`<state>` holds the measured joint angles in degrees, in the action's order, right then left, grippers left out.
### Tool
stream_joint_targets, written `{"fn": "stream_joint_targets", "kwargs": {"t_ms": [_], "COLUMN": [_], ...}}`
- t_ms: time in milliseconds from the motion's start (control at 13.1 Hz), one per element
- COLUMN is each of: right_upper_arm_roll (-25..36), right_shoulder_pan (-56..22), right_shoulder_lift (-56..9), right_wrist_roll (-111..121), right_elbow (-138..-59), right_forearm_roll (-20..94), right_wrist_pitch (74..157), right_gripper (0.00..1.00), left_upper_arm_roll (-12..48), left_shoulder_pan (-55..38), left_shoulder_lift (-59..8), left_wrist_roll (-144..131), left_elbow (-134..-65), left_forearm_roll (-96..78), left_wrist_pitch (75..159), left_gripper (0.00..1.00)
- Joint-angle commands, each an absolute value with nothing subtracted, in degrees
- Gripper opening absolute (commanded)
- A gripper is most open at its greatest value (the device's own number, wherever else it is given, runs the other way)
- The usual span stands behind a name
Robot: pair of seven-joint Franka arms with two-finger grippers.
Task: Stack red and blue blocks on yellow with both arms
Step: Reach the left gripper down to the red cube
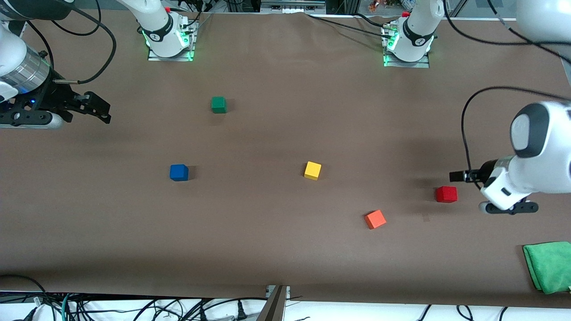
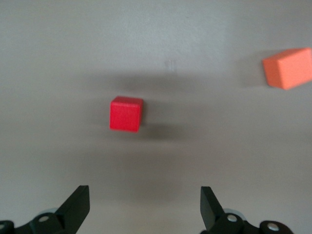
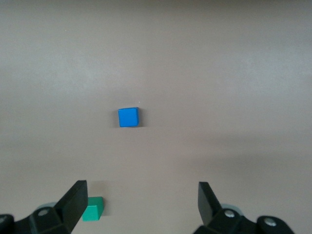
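Note:
My left gripper is going to grab the red cube by its opposite sides next. The red cube's bottom then stays free to sit on the yellow cube [image 1: 312, 170].
The yellow cube [image 1: 312, 170] sits mid-table. The blue cube [image 1: 179, 172] lies toward the right arm's end, level with it. The red cube [image 1: 446, 194] lies toward the left arm's end. My left gripper [image 1: 461, 176] hangs open and empty over the table just beside the red cube; in the left wrist view the red cube [image 2: 126, 114] lies ahead of the open gripper [image 2: 145, 204]. My right gripper [image 1: 98, 109] hangs open and empty over the right arm's end of the table; its wrist view shows the blue cube [image 3: 128, 117] well ahead of the gripper [image 3: 143, 204].
An orange cube [image 1: 375, 219] lies between yellow and red, nearer the front camera, and shows in the left wrist view [image 2: 288, 68]. A dark green cube [image 1: 218, 104] lies farther from the camera than blue and shows in the right wrist view [image 3: 92, 208]. A green cloth [image 1: 548, 265] lies at the left arm's end.

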<state>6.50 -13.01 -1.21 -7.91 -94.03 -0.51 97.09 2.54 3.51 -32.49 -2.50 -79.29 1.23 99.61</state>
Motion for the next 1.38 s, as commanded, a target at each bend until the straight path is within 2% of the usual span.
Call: {"fn": "stream_joint_targets", "kwargs": {"t_ms": [0, 229, 535, 688, 994, 1224, 1300], "right_upper_arm_roll": [6.33, 6.33, 6.42, 6.42, 6.33, 6.50, 6.42], "right_shoulder_pan": [-12.74, -12.83, -12.40, -12.22, -12.30, -11.17, -10.73], "right_shoulder_lift": [-1.85, -1.85, -1.93, -4.12, -5.45, -8.69, -11.57], "right_wrist_roll": [-7.21, -7.12, -7.47, -7.38, -7.82, -7.83, -7.39], "right_elbow": [-92.29, -92.29, -92.37, -92.37, -92.37, -92.37, -92.29], "right_forearm_roll": [-1.06, -0.88, -0.44, -0.26, 0.00, 4.81, 4.75], "right_wrist_pitch": [95.62, 95.62, 97.55, 102.10, 103.45, 103.79, 103.97], "right_gripper": [1.00, 1.00, 1.00, 1.00, 1.00, 1.00, 1.00], "left_upper_arm_roll": [2.81, 2.81, 2.81, 2.99, 3.25, 3.43, 3.51], "left_shoulder_pan": [4.83, 6.15, 8.17, 9.31, 9.32, 9.40, 9.40], "left_shoulder_lift": [-35.76, -36.30, -38.14, -38.49, -39.37, -39.03, -38.33], "left_wrist_roll": [1.30, 5.79, 8.96, 9.49, 9.40, 9.40, 9.49], "left_elbow": [-81.02, -88.92, -92.54, -95.26, -96.59, -97.47, -98.51], "left_forearm_roll": [2.64, 2.64, 2.64, 2.55, 1.76, 1.76, 1.76], "left_wrist_pitch": [106.58, 119.23, 127.33, 131.82, 133.33, 132.89, 132.63], "left_gripper": [1.00, 1.00, 1.00, 1.00, 1.00, 1.00, 0.93]}}
